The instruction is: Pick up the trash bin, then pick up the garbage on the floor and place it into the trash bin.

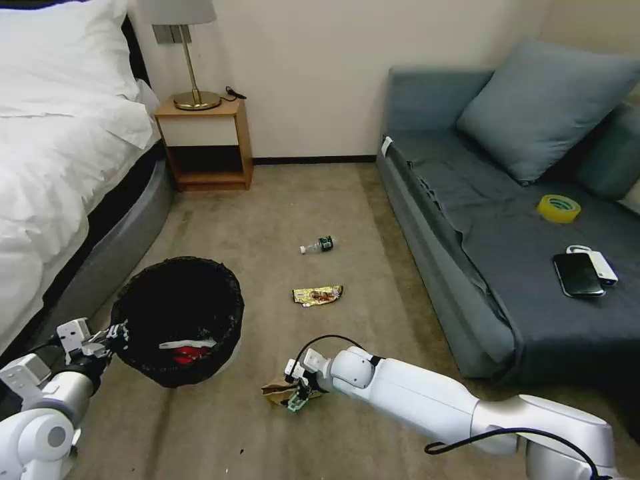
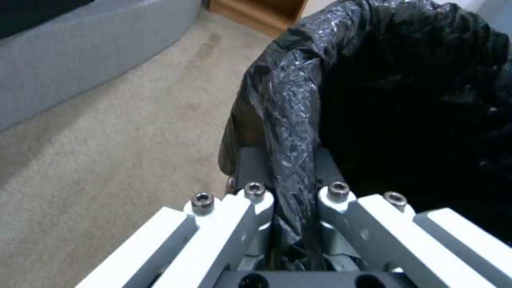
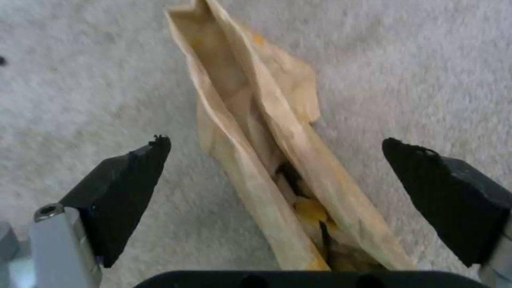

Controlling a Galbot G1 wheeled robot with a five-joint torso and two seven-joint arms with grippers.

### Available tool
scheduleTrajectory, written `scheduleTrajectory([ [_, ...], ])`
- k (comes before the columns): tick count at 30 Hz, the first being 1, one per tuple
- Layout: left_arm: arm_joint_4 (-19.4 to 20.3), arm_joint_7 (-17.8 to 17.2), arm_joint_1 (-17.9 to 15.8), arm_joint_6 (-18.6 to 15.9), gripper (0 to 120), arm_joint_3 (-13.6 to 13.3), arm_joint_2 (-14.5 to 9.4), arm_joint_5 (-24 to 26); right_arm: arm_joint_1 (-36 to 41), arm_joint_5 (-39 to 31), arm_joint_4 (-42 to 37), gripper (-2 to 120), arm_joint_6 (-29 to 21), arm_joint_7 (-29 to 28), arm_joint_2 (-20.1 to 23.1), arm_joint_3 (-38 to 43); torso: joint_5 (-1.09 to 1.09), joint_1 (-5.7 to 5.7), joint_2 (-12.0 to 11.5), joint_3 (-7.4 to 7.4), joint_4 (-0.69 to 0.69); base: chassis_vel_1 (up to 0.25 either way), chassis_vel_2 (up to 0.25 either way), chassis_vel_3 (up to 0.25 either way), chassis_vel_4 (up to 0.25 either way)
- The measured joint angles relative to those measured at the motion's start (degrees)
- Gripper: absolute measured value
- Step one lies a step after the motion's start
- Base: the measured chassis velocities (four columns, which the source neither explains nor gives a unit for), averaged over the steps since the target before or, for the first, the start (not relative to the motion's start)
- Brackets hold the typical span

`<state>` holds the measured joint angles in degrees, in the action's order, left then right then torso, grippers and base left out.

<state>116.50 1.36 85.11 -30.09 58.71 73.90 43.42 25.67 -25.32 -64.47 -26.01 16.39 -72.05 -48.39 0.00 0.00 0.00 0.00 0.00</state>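
Note:
My right gripper grabs the paper bag's long open edges next, since they stand up from the carpet.
The trash bin [image 1: 177, 320], lined with a crinkled black bag [image 2: 299, 104], hangs tilted at the lower left; a red-and-white packet [image 1: 188, 350] lies inside. My left gripper [image 1: 113, 335] is shut on its near rim, the bag pinched between the fingers [image 2: 256, 192]. My right gripper [image 1: 297, 395] is down at the carpet, open, its black pads [image 3: 128, 176] on either side of the crumpled brown paper bag [image 3: 256, 136] without touching it. A gold-brown snack wrapper [image 1: 317, 294] and a small clear bottle [image 1: 318, 245] lie farther out on the floor.
A bed [image 1: 60, 167] runs along the left, a wooden nightstand [image 1: 207, 143] with a lamp stands at the back wall. The grey sofa [image 1: 507, 220] on the right carries a yellow tape roll [image 1: 559, 208] and a black phone [image 1: 578, 274]. Open carpet lies between them.

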Motion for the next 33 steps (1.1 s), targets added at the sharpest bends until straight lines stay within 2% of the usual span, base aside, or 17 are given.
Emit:
scheduleTrajectory([
  [3, 0.0, 0.0, 0.0, 0.0, 5, 0.0, 0.0, 0.0, 0.2, 0.6, 0.5, 99, 0.0, 0.4, -0.1, 0.0, 0.00, 0.00, 0.0, 0.00, 0.00, 0.000, 0.000, 0.000, 0.000],
  [6, 0.0, 0.0, -0.1, 0.0, 5, 0.0, -0.1, 0.0, 0.5, 1.2, 0.9, 93, 0.0, 0.9, 0.0, 0.1, 0.00, 0.00, 0.0, 0.00, 0.00, 0.000, 0.000, 0.000, 0.000],
  [10, -0.1, 0.0, -0.2, 0.0, 5, -0.2, 0.0, 0.0, 1.1, 1.9, 1.6, 73, 0.0, 1.1, 0.1, 0.7, 0.00, 0.00, 0.0, 0.00, 0.00, 0.000, 0.000, 0.000, 0.000],
  [11, -0.1, 0.0, -0.2, 0.0, 5, -0.2, 0.0, 0.0, 1.1, 1.9, 1.6, 73, 0.0, 1.1, 0.1, 0.7, 0.00, 0.00, 0.0, 0.00, 0.00, 0.000, 0.000, 0.000, 0.000],
  [18, -0.2, 0.0, -0.3, 0.0, 5, -0.3, 0.2, -0.1, 1.5, 2.4, 2.6, 44, 0.0, 1.3, -0.4, 1.2, 0.00, 0.00, 0.0, 0.00, 0.00, 0.000, 0.000, 0.000, 0.000],
  [20, -0.2, 0.0, -0.3, 0.0, 5, -0.2, 0.2, -0.1, 1.6, 2.5, 2.8, 42, 0.1, 1.3, -0.5, 1.2, 0.00, 0.00, 0.0, 0.00, 0.00, 0.000, 0.000, 0.000, 0.000],
  [23, -0.2, 0.0, -0.3, 0.0, 5, -0.1, 0.1, -0.1, 1.8, 2.7, 3.1, 26, 0.1, 1.2, -0.8, 1.3, 0.00, 0.00, 0.0, 0.00, 0.00, 0.000, 0.000, 0.000, 0.000],
  [26, -0.3, 0.0, -0.3, 0.0, 5, -0.1, 0.1, -0.1, 2.0, 2.7, 3.1, 20, 0.2, 1.1, -0.8, 1.4, 0.00, 0.00, 0.0, 0.00, 0.00, 0.000, 0.000, 0.000, 0.000],
  [28, -0.5, 0.0, -0.3, 0.0, 5, -0.1, 0.2, -0.1, 2.2, 2.7, 2.9, 9, 0.2, 0.8, -0.6, 1.8, 0.01, 0.00, 0.0, 0.00, 0.00, 0.000, 0.000, 0.000, 0.000],
  [29, -0.5, 0.0, -0.3, 0.0, 5, -0.1, 0.2, -0.1, 2.2, 2.7, 2.9, 9, 0.2, 0.8, -0.6, 1.8, 0.01, 0.00, 0.0, 0.00, 0.00, 0.000, 0.000, 0.000, 0.000],
  [31, -0.6, 0.0, -0.3, 0.0, 5, -0.3, 0.2, -0.1, 2.4, 2.7, 2.7, 0, 0.2, 0.6, -0.3, 2.3, 0.00, 0.00, 0.0, 0.00, 0.00, 0.000, 0.000, 0.000, 0.000],
  [33, -0.6, 0.0, -0.4, 0.0, 5, -0.5, 0.2, -0.2, 2.5, 2.7, 2.5, 0, 0.2, 0.3, 0.0, 2.8, 0.00, 0.00, 0.0, 0.00, 0.00, 0.000, 0.000, 0.000, 0.000],
])
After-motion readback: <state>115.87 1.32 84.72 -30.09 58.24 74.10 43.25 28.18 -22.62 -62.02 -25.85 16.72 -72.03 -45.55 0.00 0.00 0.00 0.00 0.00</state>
